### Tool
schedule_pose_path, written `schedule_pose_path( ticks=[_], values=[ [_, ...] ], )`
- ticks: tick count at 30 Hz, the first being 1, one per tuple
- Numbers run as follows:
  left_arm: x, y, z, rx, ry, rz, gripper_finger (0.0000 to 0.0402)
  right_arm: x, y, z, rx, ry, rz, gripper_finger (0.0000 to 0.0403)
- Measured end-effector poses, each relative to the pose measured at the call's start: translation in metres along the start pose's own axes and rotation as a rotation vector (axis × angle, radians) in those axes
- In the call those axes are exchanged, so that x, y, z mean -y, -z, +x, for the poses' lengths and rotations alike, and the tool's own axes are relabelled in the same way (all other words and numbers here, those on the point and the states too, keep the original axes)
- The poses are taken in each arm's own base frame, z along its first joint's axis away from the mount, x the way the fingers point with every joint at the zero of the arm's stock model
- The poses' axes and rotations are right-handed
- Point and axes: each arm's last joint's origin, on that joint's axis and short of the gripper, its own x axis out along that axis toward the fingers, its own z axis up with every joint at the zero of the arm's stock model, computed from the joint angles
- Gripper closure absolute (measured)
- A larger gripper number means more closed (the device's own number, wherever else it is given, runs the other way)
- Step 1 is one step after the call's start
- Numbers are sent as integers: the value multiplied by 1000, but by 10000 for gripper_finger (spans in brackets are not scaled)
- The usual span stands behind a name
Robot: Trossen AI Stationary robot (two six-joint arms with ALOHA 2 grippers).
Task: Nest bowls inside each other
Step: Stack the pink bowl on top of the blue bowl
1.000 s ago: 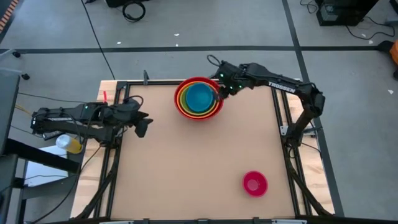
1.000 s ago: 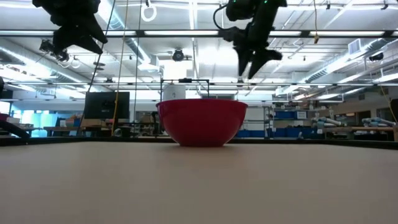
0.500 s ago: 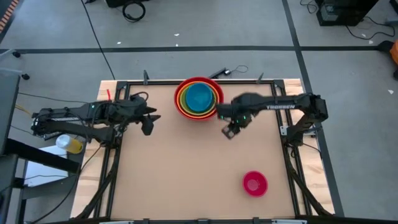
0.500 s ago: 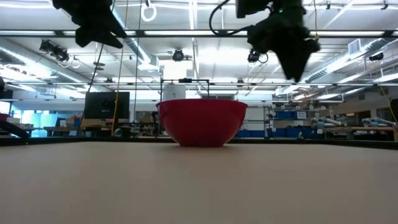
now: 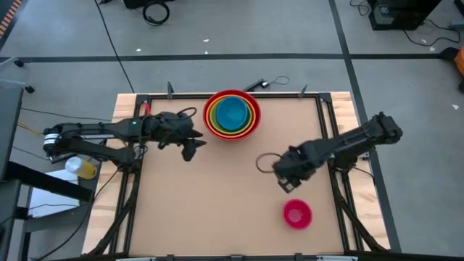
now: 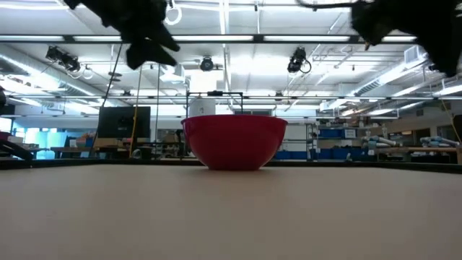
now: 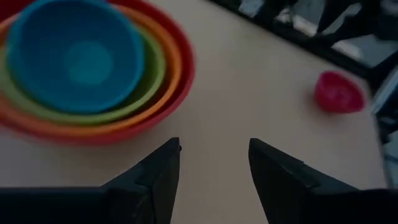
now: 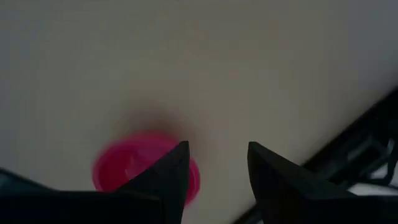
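Next, my right gripper takes the small pink bowl by its edge, pinching it by its rim (image 5: 296, 201), to nest it inside the blue bowl.
A stack of nested bowls (image 5: 232, 114) stands at the far middle of the table: red outside, then orange and green, blue innermost. The left wrist view shows this stack (image 7: 87, 62) too, and the low view shows its red outer bowl (image 6: 234, 141). A small pink bowl (image 5: 296, 214) rests alone near the front right; it also appears as the pink bowl (image 8: 146, 168) in the right wrist view. My left gripper (image 5: 190, 150) hovers open just left of the stack. My right gripper (image 5: 286, 184) hovers open, pointing down, a little beyond the pink bowl.
The brown tabletop (image 5: 217, 196) lies bare between the stack and the pink bowl. A dark metal frame (image 5: 330, 138) runs along the table's sides. A cable (image 5: 264, 83) lies at the far edge behind the stack.
My right gripper has swung from beside the stack at the far edge toward the near right, sinking a little and tipping to point down, and now hangs close to the pink bowl. My left gripper has moved right toward the stack. Neither bowl has moved.
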Motion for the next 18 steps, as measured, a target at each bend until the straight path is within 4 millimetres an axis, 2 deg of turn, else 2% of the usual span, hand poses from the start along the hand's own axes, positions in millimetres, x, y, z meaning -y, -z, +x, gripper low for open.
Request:
schedule_pose_path(
  ticks=[5,10,14,18],
  values=[
    [4,-5,21,20,62,-1,210,11,26,17,0,-64,29,235],
    [7,-6,36,15,132,1,210,5,42,50,13,-168,-3,235],
    [6,-3,42,-16,130,-7,210,7,51,72,9,-63,5,235],
    [6,-3,42,-14,130,-8,210,2,57,82,-16,-30,-56,235]
  ],
)
